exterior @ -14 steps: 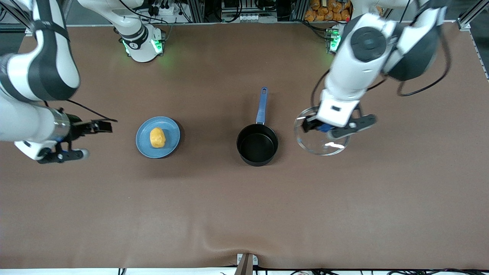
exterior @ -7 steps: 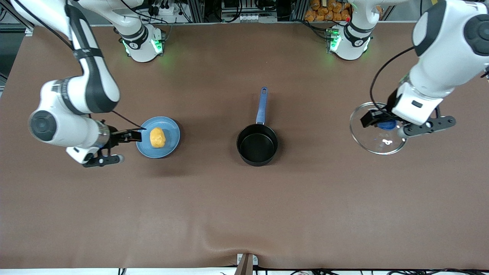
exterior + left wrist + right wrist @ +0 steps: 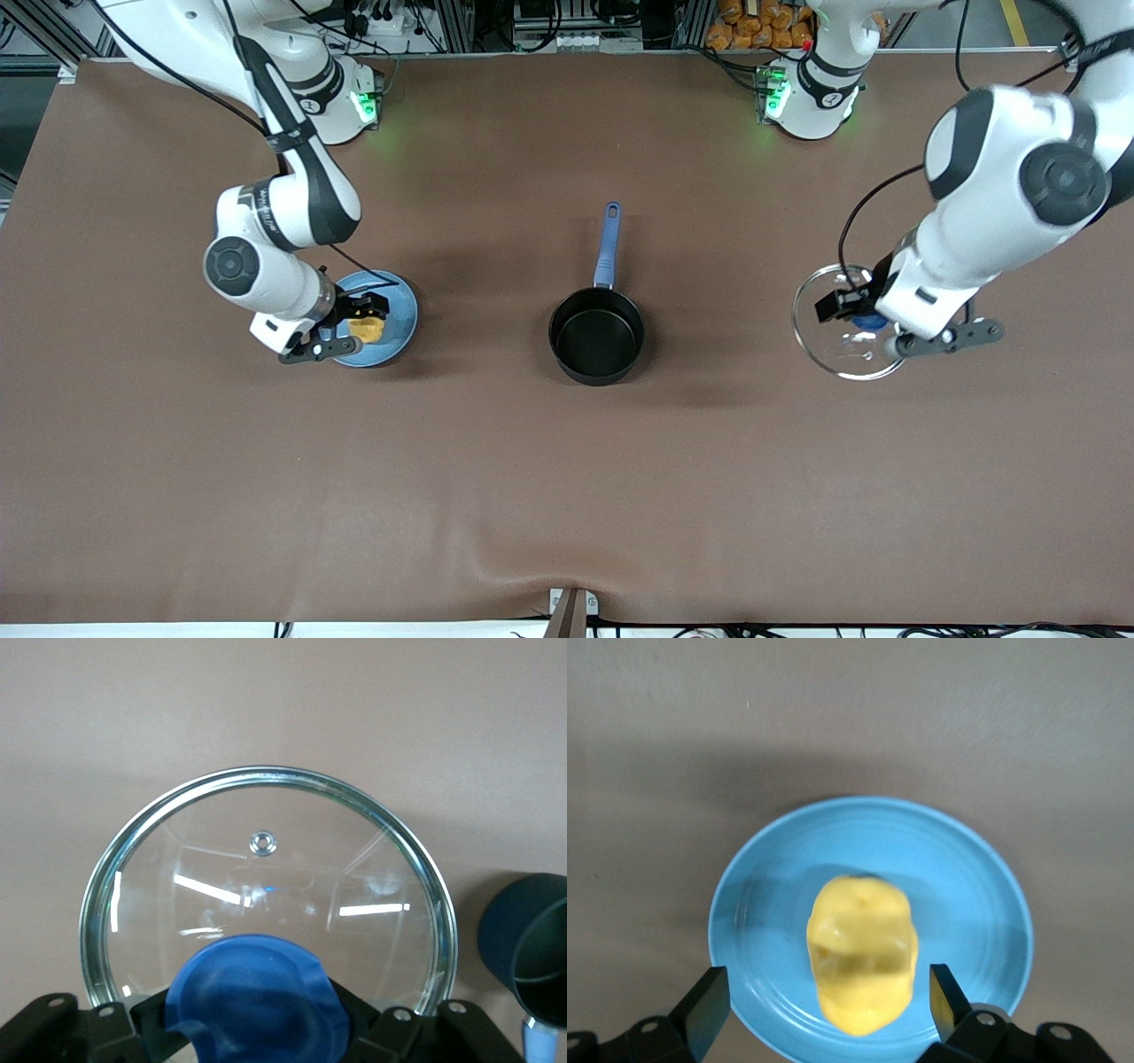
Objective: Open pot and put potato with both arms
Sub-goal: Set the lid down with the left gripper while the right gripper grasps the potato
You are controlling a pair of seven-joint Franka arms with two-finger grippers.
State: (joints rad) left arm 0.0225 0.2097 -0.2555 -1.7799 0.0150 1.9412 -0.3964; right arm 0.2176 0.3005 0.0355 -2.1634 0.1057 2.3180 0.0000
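My right gripper grabs the yellow potato by its rounded body (image 3: 364,329) next, to get it into the open black pot (image 3: 596,335).
The black pot (image 3: 596,335) with its long blue handle (image 3: 607,244) stands open in the middle of the table; its edge shows in the left wrist view (image 3: 527,943). My left gripper (image 3: 864,323) is shut on the blue knob (image 3: 257,1001) of the glass lid (image 3: 842,323), over the table toward the left arm's end. The lid fills the left wrist view (image 3: 266,868). The yellow potato (image 3: 366,330) lies on the light-blue plate (image 3: 399,310). My right gripper (image 3: 345,328) is open just above it, one finger on each side of the potato (image 3: 862,952).
The light-blue plate (image 3: 957,868) sits toward the right arm's end of the brown table. Both arm bases with green lights stand along the table's edge farthest from the front camera. Bare table lies between plate, pot and lid.
My right gripper has moved over the plate and down around the potato. My left gripper has carried the lid farther from the pot and lower.
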